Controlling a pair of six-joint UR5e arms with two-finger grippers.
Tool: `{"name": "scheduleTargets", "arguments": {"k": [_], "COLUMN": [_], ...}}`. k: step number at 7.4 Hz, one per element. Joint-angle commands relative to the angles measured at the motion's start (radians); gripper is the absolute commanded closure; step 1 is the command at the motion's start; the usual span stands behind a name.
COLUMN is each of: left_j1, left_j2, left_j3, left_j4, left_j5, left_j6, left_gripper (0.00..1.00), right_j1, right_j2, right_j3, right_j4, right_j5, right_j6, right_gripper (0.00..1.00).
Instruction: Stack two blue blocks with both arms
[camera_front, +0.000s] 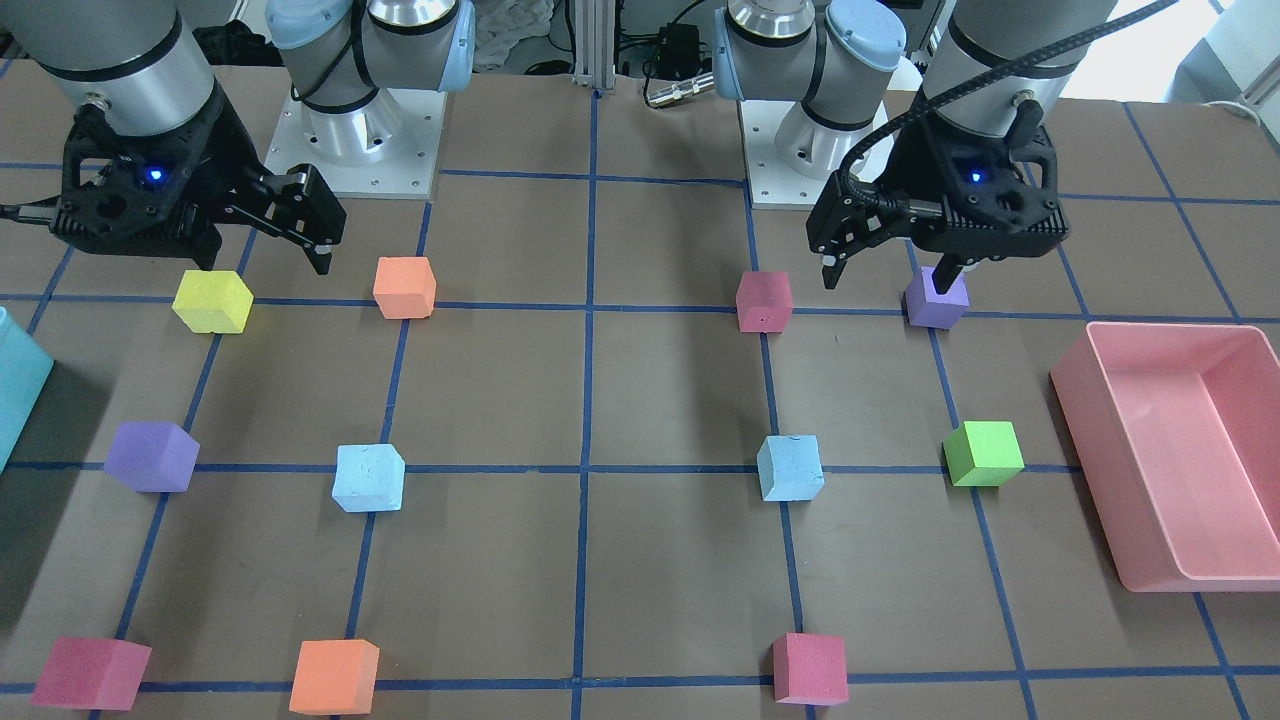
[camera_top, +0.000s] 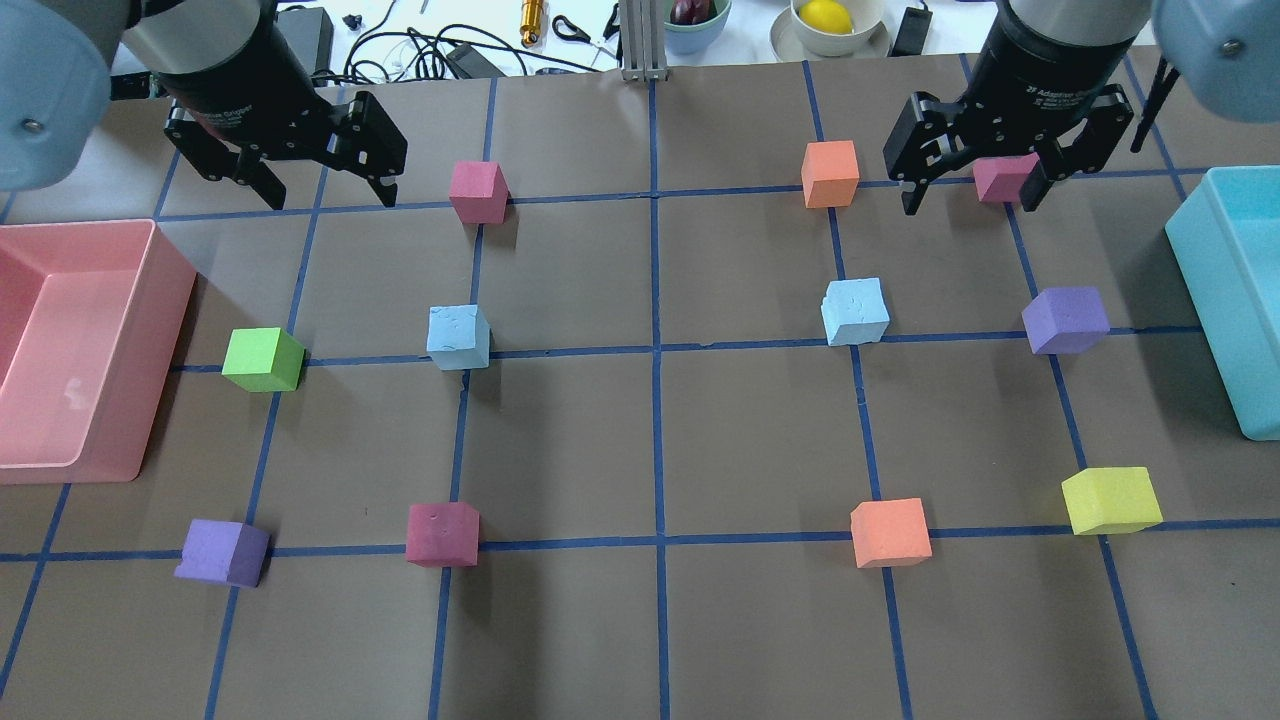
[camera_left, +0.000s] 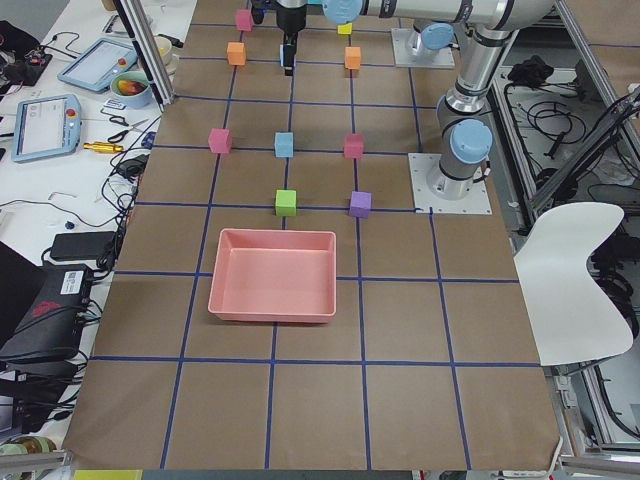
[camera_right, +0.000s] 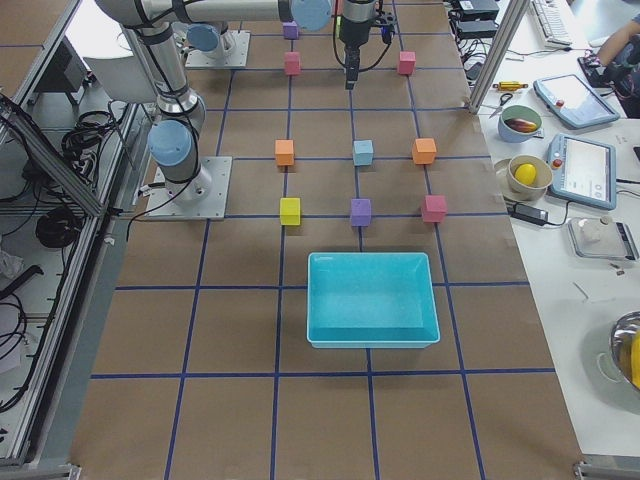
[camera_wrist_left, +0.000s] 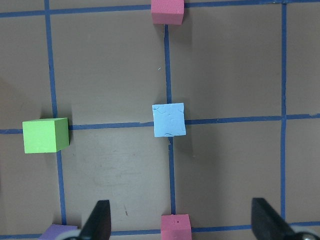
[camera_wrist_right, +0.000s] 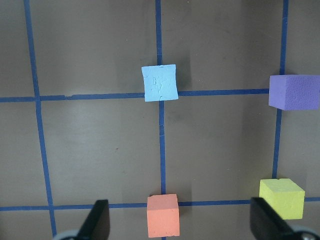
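Observation:
My left gripper should next stack the two blue blocks, so it needs to grab the blue block beside the green one by its opposite sides.
Two light blue blocks lie flat and apart on the brown table. One is on my left side and shows in the left wrist view. The other is on my right side and shows in the right wrist view. My left gripper is open and empty, held high near the table's far side, away from its block. My right gripper is also open and empty, held high over the table.
A pink bin stands at the left edge and a cyan bin at the right edge. Green, purple, yellow, orange and red blocks lie on the grid crossings around the blue ones.

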Motion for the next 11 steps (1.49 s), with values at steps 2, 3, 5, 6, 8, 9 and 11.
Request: {"name": "scheduleTargets", "arguments": {"k": [2,3,5,6,8,9,11], "left_j1": [-0.001,-0.001,-0.001,-0.001,-0.001,-0.001,-0.001], "left_j2": [-0.063,-0.108,-0.195,-0.231,-0.284,-0.309,-0.353], "left_j3": [-0.008,-0.043,-0.166,-0.198,-0.218,-0.220,-0.220], "left_j4": [0.035,0.078,0.341,0.391,0.391,0.391,0.410], "left_j5": [-0.004,-0.006,-0.007,-0.004,0.000,-0.001,-0.003], "left_j6": [-0.005,-0.007,-0.007,-0.013,-0.013,-0.010,-0.007], "left_gripper": [0.00,0.00,0.00,0.00,0.00,0.00,0.00], "right_j1": [0.000,-0.003,-0.009,-0.009,-0.005,-0.003,-0.003], "right_j2": [0.019,0.021,0.098,0.134,0.236,0.278,0.344], "right_j3": [0.007,0.007,0.042,0.042,0.071,0.073,0.085], "right_j4": [0.003,0.005,-0.012,-0.055,-0.260,-0.305,-0.356], "right_j5": [0.001,0.000,-0.005,0.003,0.003,0.012,0.012], "right_j6": [-0.011,-0.011,-0.002,-0.011,-0.017,-0.017,-0.041], "right_gripper": [0.00,0.00,0.00,0.00,0.00,0.00,0.00]}}
